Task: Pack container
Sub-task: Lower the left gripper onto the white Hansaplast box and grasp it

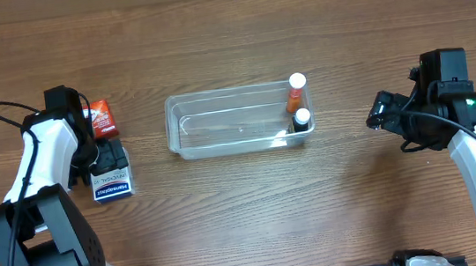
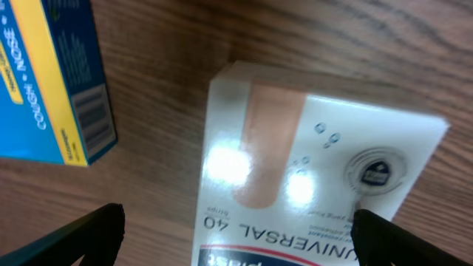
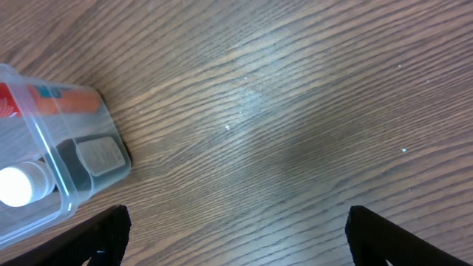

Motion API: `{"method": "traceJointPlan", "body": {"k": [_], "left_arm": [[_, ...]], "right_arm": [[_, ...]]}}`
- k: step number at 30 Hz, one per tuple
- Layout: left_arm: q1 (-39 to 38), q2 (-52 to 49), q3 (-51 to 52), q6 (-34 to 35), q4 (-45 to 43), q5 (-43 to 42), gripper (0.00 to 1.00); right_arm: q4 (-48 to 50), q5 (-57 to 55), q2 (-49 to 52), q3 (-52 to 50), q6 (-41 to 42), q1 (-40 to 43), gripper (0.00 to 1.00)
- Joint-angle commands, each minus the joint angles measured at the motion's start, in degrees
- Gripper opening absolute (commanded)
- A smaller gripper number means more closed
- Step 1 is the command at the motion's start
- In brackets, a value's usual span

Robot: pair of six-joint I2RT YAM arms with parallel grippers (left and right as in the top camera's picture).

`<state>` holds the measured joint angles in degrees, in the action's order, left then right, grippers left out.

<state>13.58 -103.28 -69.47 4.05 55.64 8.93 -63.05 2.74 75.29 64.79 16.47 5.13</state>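
My left gripper has its fingers over the plaster box's printed side and the wood. It should go down and center first, and then close on the plaster box.
The clear plastic container lies in the middle of the table. An orange bottle and a dark bottle, both white-capped, stand at its right end. My left gripper is open just above a white plaster box. In the left wrist view the fingers sit on either side of that box. My right gripper is open and empty over bare wood, to the right of the container. In the right wrist view its fingers are apart from the container's corner.
A red packet lies beside the left arm, behind the plaster box. A blue and yellow box lies on the wood next to the plaster box in the left wrist view. The table is brown wood.
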Motion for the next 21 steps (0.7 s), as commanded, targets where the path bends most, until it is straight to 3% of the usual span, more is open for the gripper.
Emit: {"method": "traceJointPlan", "body": {"k": [1, 5, 21], "left_arm": [[-0.55, -0.48, 0.22, -5.18, -1.22, -5.31, 1.00], [-0.55, -0.48, 0.22, -7.32, -1.70, -9.31, 1.00], [-0.46, -0.50, 4.26, -6.19, -6.12, -8.28, 1.00]], "right_arm": [[0.22, -0.13, 0.87, 0.46, -0.20, 0.22, 0.96], [0.61, -0.15, 0.92, 0.46, -0.22, 0.22, 0.95], [0.11, -0.11, 0.92, 0.46, -0.20, 0.22, 0.96]]}}
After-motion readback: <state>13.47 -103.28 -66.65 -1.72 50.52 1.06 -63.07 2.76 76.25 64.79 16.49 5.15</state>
